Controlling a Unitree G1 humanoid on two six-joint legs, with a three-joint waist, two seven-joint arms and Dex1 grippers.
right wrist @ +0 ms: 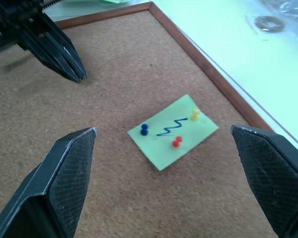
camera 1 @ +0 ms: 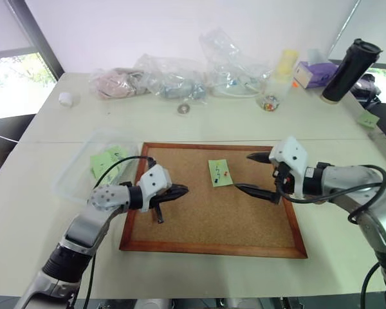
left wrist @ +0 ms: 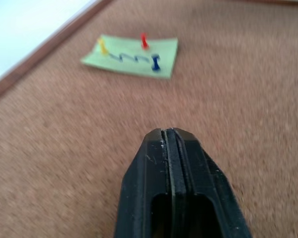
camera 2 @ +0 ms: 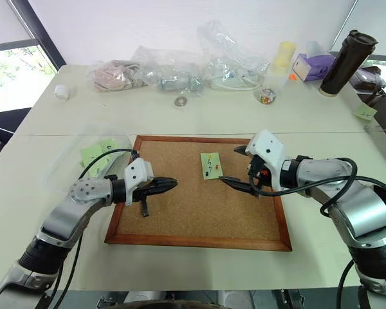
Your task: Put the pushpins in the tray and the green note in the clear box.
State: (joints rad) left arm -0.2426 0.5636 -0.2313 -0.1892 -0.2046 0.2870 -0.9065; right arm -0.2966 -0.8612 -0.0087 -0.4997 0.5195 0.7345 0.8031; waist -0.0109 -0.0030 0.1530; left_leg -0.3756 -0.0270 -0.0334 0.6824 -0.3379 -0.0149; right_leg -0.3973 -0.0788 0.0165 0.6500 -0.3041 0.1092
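My right gripper needs to take hold of the yellow pushpin by its plastic head (right wrist: 195, 114) next, so that it can empty the green note (right wrist: 164, 144) and fill the tray.
The green note (camera 1: 220, 172) lies near the middle of the corkboard (camera 1: 212, 222). A dark zigzag runs across it. Three pushpins stick in it: red (right wrist: 176, 142), dark blue (right wrist: 144, 129) and yellow (right wrist: 194, 115). My left gripper (camera 1: 180, 190) hovers low over the cork to the left of the note, shut and empty, its fingers (left wrist: 161, 148) pressed together. My right gripper (camera 1: 252, 174) hangs just right of the note, open, its fingertips (right wrist: 79, 148) spread wide. The clear box (camera 1: 71, 180) sits left of the board with green notes inside.
Along the table's far side are crumpled clear plastic bags (camera 1: 180, 77), a small glass jar of pins (camera 1: 268, 102), a purple tissue box (camera 1: 315, 72) and a black tumbler (camera 1: 349, 71). A metal ring (camera 1: 183, 109) lies near the bags. Another green note (camera 1: 368, 120) lies at the right edge.
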